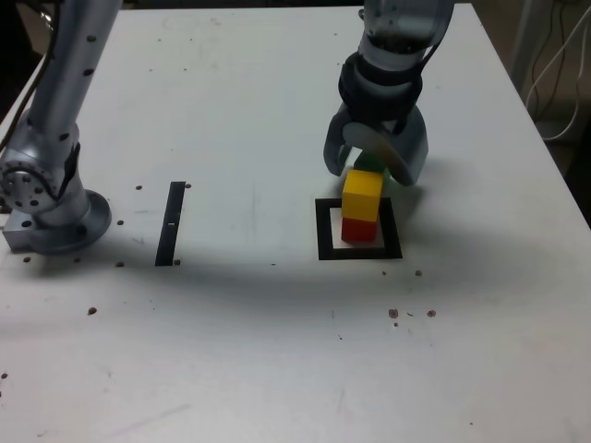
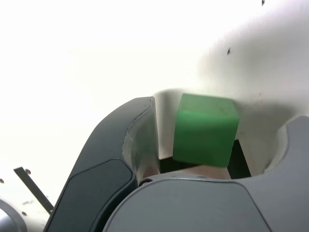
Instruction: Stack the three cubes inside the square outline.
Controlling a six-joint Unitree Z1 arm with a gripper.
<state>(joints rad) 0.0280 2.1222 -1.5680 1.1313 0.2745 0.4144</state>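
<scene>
Next, my gripper takes hold of the green cube [image 1: 369, 164] by two opposite sides to top the stack in the square outline.
The yellow cube [image 1: 362, 196] sits on the red cube [image 1: 359, 229] inside the square outline [image 1: 324, 231]. Only a sliver of the green cube [image 1: 369, 164] shows in the exterior view, just behind the yellow cube's top edge and under the gripper [image 1: 376, 159]. The wrist view shows the green cube [image 2: 205, 129] between the two jaws, with a gap on each side and parts of the black outline [image 2: 240, 159] beside it. The gripper [image 2: 217, 140] is open. The yellow and red cubes are hidden in the wrist view. I cannot tell what the green cube rests on.
A thin black strip [image 1: 171, 222] lies on the white table [image 1: 249, 120] in the exterior view's left half, beside the arm's base [image 1: 51, 217]. Small dark specks dot the tabletop. Cables hang past the table's right edge [image 1: 554, 83].
</scene>
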